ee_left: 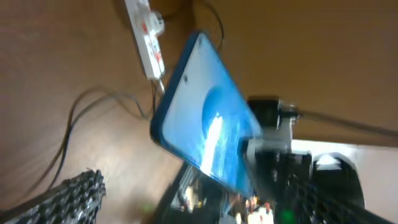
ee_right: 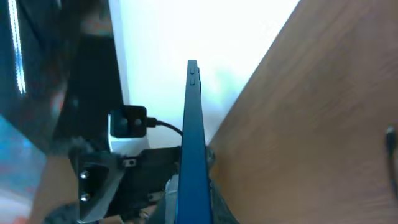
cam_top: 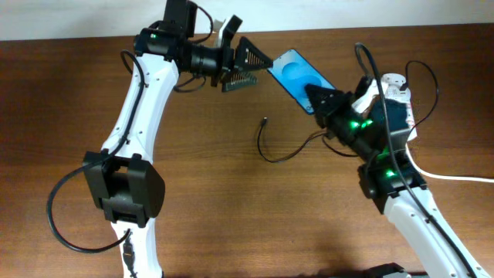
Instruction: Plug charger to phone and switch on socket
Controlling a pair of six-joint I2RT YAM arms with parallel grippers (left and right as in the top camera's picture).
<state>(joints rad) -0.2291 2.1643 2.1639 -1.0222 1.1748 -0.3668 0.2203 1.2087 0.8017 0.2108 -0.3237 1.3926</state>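
The left gripper should grab the phone's loose end [cam_top: 285,64], so that the phone's end in the robot's right gripper stays free to plug the charger [cam_top: 270,154].
The phone [cam_top: 297,73] is held off the table at the back centre, tilted, its blue screen lit. My right gripper [cam_top: 320,98] is shut on its lower right end. In the right wrist view the phone [ee_right: 194,124] stands edge-on between my right gripper's [ee_right: 194,190] jaws. My left gripper [cam_top: 258,69] hangs open just left of the phone's free end, not touching it. The phone [ee_left: 202,121] takes up the middle of the left wrist view, with one left finger [ee_left: 68,199] at the bottom left. The charger [cam_top: 270,154] lies loose on the table, its tip [cam_top: 265,121] pointing away. The socket [cam_top: 398,89] lies at the right, partly hidden by my right arm.
The socket's thick white lead [cam_top: 455,177] runs off the right edge. My left arm [cam_top: 131,131] crosses the left half of the brown table [cam_top: 62,100]. In the left wrist view the socket [ee_left: 146,37] and the thin black charger cable [ee_left: 68,127] lie behind the phone.
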